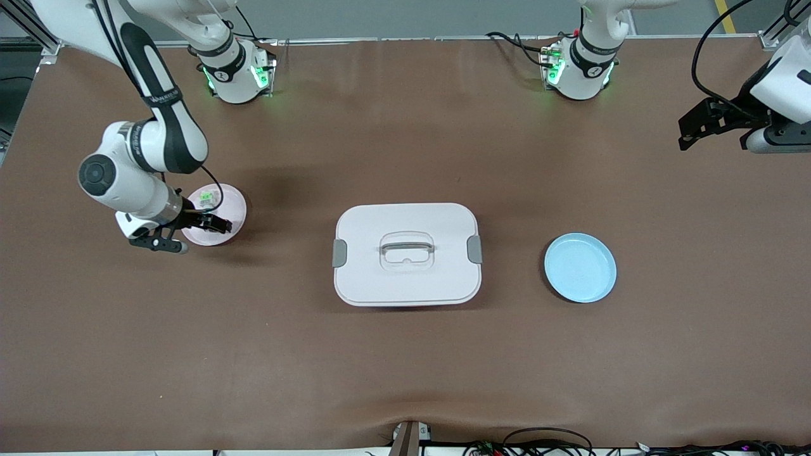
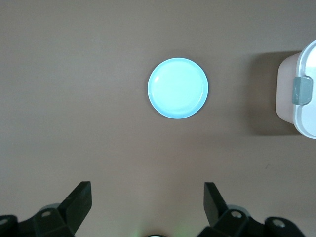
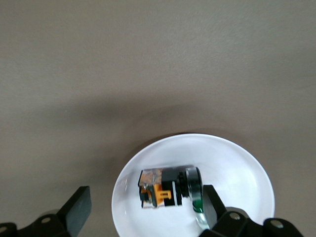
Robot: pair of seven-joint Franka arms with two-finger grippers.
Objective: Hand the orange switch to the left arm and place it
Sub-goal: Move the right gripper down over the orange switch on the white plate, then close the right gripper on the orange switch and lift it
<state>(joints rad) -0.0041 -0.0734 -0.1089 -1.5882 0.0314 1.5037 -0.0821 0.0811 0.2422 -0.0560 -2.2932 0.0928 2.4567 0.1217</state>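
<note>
My right gripper grabs the orange switch lengthwise by its round head (image 3: 193, 186) and contact-block end (image 3: 147, 188) next, to pass it over to my left arm.
The orange switch (image 3: 165, 187), black with an orange part, lies on its side on the pink plate (image 1: 233, 204) toward the right arm's end of the table. My right gripper (image 1: 204, 235) hangs open low over that plate. In the right wrist view its open fingers (image 3: 146, 202) straddle the switch, which sits close to one finger without touching it. In the front view the hand covers the switch. My left gripper (image 1: 687, 131) waits open and empty, high over the left arm's end of the table. The white box (image 1: 407, 253) stands mid-table between the two plates.
A small green-and-white switch (image 1: 206, 198) shares the pink plate. A blue plate (image 1: 580, 267) lies bare between the box and the left arm's end, and the left wrist view shows it (image 2: 177, 88) with a latched corner of the box (image 2: 301, 94). Brown mat surrounds everything.
</note>
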